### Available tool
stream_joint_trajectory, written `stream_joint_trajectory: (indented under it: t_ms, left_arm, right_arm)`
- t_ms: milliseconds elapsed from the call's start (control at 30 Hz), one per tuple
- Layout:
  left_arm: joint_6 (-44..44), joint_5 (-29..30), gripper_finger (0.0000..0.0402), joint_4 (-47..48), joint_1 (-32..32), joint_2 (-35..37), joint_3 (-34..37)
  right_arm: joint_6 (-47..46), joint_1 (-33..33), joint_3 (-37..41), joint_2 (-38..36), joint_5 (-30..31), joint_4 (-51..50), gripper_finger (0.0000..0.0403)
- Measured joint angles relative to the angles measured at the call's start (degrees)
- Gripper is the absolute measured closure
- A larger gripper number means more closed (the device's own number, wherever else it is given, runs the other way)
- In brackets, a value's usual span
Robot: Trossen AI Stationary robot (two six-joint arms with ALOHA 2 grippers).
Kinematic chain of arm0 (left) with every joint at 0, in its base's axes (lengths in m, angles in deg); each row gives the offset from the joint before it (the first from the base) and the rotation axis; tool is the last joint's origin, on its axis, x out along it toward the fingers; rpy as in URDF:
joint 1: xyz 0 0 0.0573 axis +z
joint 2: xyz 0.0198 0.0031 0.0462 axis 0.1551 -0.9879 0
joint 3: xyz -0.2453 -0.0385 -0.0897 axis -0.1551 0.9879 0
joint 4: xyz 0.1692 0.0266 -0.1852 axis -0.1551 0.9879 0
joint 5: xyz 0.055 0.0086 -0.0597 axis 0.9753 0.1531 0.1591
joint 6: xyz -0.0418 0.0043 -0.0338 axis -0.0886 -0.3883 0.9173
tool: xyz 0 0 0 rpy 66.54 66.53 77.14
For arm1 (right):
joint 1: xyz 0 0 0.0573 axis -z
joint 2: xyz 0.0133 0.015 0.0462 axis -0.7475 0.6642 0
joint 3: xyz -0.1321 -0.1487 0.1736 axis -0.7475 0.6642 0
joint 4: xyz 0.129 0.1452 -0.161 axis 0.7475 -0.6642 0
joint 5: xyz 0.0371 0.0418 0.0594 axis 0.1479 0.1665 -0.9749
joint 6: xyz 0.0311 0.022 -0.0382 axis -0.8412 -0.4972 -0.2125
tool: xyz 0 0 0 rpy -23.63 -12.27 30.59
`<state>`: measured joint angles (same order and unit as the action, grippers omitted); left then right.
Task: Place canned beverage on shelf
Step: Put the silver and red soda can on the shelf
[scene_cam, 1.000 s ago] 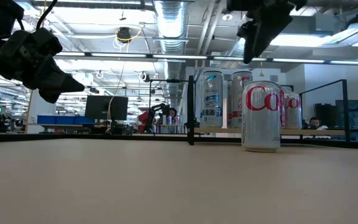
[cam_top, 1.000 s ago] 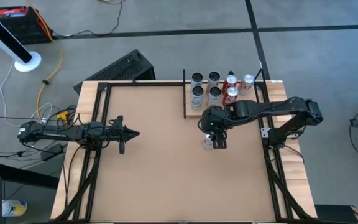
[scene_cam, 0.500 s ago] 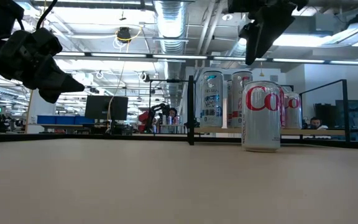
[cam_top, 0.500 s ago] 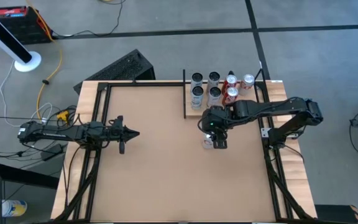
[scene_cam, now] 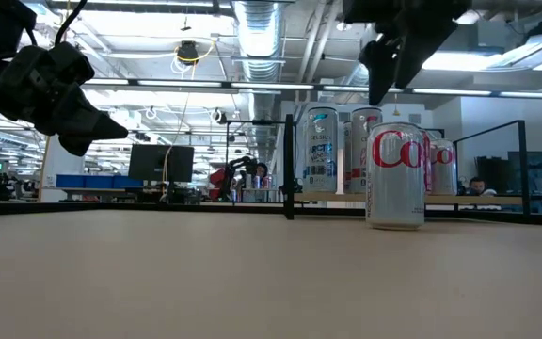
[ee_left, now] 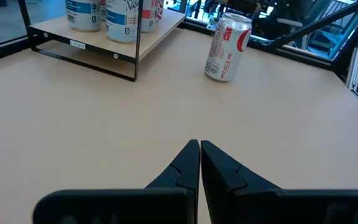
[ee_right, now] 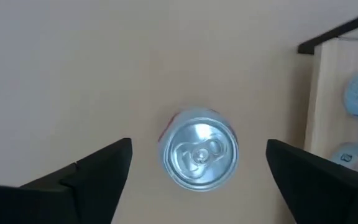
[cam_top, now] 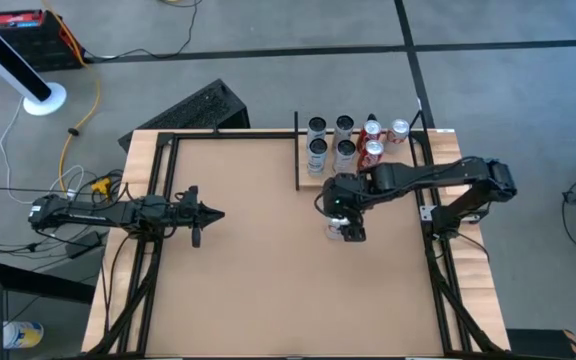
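Observation:
I will place this last canned beverage on the shelf (ee_right: 340,130), so my right gripper will grab its silver top end (ee_right: 199,152).
A red-and-silver canned beverage (scene_cam: 396,175) stands upright on its base on the tan tabletop, just on the near side of the shelf (cam_top: 308,172); it also shows as the can (ee_left: 227,47) in the left wrist view. My right gripper (ee_right: 199,147) hangs open above the can's top (ee_right: 199,155), pointing steeply down, one finger on either side and well clear of it. The shelf is a pale wood board with black posts at the table's far right, and several cans (cam_top: 344,150) stand on it. My left gripper (ee_left: 199,147) is shut and empty at the table's left.
The black post (cam_top: 296,150) at the shelf's left edge rises beside the cans. A black frame rail (cam_top: 433,250) runs along the table's right edge. Bare tabletop (cam_top: 258,270) stretches between the two arms and toward the near edge.
My right gripper has come slightly lower above the can. The can has not moved.

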<state>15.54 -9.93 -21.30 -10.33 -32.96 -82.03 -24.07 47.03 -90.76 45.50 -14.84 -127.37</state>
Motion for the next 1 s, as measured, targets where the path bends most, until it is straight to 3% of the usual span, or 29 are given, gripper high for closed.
stream_joint_trajectory:
  t_ms: [400,767,1000]
  left_arm:
    - [0.00,-0.01,0.0402,0.02,-0.01,-0.02,0.00]
    - [0.00,0.00,0.0402,0.01,0.00,0.00,0.00]
    - [0.00,-0.01,0.0402,0.00,-0.01,0.00,0.00]
  right_arm:
    - [3.46,1.82,0.02,7.90,-2.25,-3.55,0.0007]
    - [2.56,1.84,0.02,8.33,-0.44,-3.85,0.0009]
    - [2.40,1.78,0.02,8.33,0.21,-3.94,0.0061]
